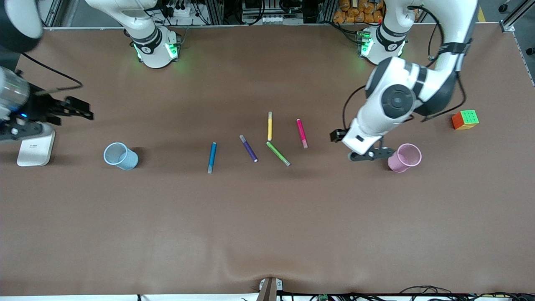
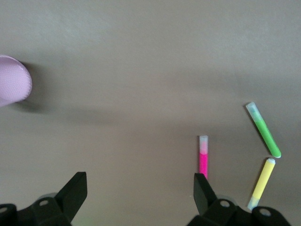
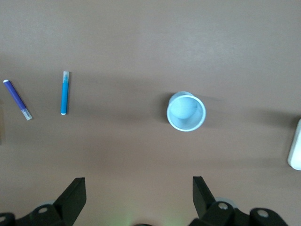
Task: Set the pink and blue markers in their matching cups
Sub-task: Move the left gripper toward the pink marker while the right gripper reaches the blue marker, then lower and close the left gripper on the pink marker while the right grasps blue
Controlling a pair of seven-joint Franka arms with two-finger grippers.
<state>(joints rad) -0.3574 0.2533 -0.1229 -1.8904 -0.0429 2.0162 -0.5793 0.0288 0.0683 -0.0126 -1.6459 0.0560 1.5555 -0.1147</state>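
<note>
The pink marker has to stand in the light pink cup (image 1: pixel 404 157), so my left gripper will next grab the marker by its pale translucent end (image 1: pixel 304 144).
The pink marker (image 1: pixel 301 133) lies on the table among the other markers, and the blue marker (image 1: pixel 212 157) lies toward the right arm's end of the group. The light blue cup (image 1: pixel 121 156) stands upright toward the right arm's end. The light pink cup (image 1: pixel 404 157) stands toward the left arm's end. My left gripper (image 1: pixel 370 155) is open and empty, up over the table between the pink marker (image 2: pixel 203 157) and the pink cup (image 2: pixel 11 84). My right gripper (image 1: pixel 71 108) is open and empty, up near the blue cup (image 3: pixel 186 111), with the blue marker (image 3: pixel 65 92) off to one side.
A purple marker (image 1: pixel 248 148), a yellow marker (image 1: pixel 270 126) and a green marker (image 1: pixel 278 153) lie between the blue and pink ones. A white flat object (image 1: pixel 35 146) lies at the right arm's end. A colour cube (image 1: pixel 465 119) sits at the left arm's end.
</note>
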